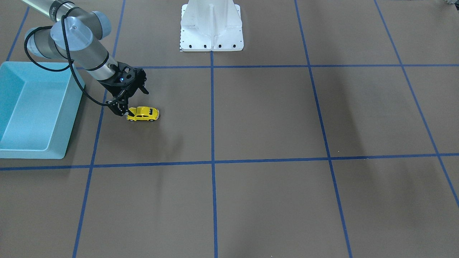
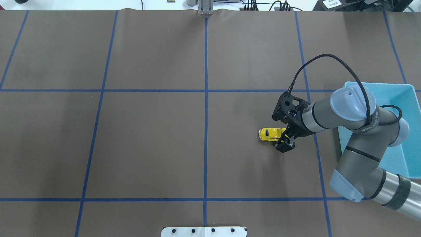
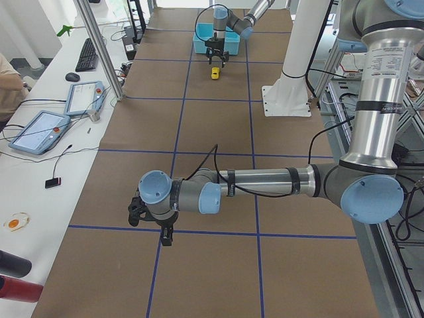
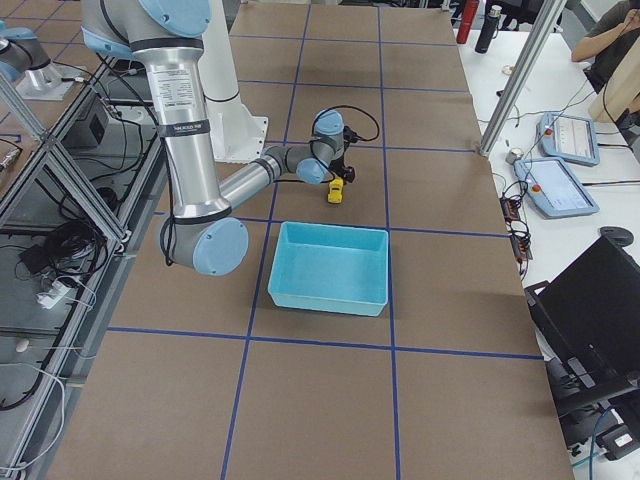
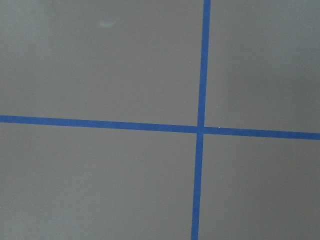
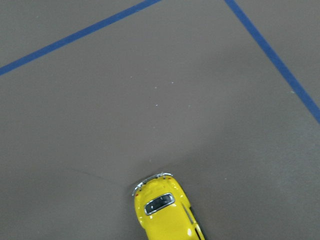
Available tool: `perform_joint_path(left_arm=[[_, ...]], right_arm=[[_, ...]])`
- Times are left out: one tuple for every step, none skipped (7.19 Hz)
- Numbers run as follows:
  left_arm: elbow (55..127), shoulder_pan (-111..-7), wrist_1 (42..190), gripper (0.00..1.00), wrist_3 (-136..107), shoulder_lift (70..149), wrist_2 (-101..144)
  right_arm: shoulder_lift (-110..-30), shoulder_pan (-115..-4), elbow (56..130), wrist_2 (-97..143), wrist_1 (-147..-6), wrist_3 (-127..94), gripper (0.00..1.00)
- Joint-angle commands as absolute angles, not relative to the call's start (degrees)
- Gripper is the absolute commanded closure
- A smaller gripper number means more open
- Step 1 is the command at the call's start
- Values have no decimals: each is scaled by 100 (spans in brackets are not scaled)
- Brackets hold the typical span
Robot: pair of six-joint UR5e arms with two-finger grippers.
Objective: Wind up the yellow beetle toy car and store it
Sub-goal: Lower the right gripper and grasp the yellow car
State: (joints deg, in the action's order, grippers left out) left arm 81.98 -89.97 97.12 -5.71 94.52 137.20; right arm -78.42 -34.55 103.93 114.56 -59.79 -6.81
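Note:
The fingers fall short of the yellow toy car's dark window (image 1: 151, 111) (image 6: 160, 204), so closing now would miss. My right gripper lowers farther, then closes on the car.
The yellow beetle toy car (image 1: 143, 114) stands on its wheels on the brown table, a short way from the blue bin. It also shows in the overhead view (image 2: 270, 134) and at the bottom edge of the right wrist view (image 6: 165, 212). My right gripper (image 1: 125, 109) is tilted down at the car's front end, with its fingers standing on either side of the front; it looks open (image 2: 286, 138). My left gripper (image 3: 164, 235) hangs low over the table far from the car, and I cannot tell whether it is open or shut. Its wrist view shows only table and tape.
A light blue bin (image 1: 71, 104) sits beside the right arm (image 2: 378, 85), empty as far as I can see. The white robot pedestal (image 1: 211, 28) stands at the table's middle. Blue tape lines (image 1: 212, 118) divide the brown table.

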Motion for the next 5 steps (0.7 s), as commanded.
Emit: perform_joint_path(left_arm=[[8191,-8991,9712,0,-571,9448,13720],[8183,-8991,9712,0,-571,9457,13711],[8183,-8991,9712,0,-571,9457,13711],[8183,-8991,9712,0,-571,9457,13711],[8183,-8991,9712,0,-571,9457,13711]], right_arm=[[-7963,-3375,10362,11268,-5801,-214,0],[-7945,-3331,10354,11215,-5809,-98,0],[-7928,-3227,10310,11076,-5810,8,0],[-7884,-3173,10214,10944,-5810,270,0],[-7875,-3199,10213,10942,-5801,446,0]])
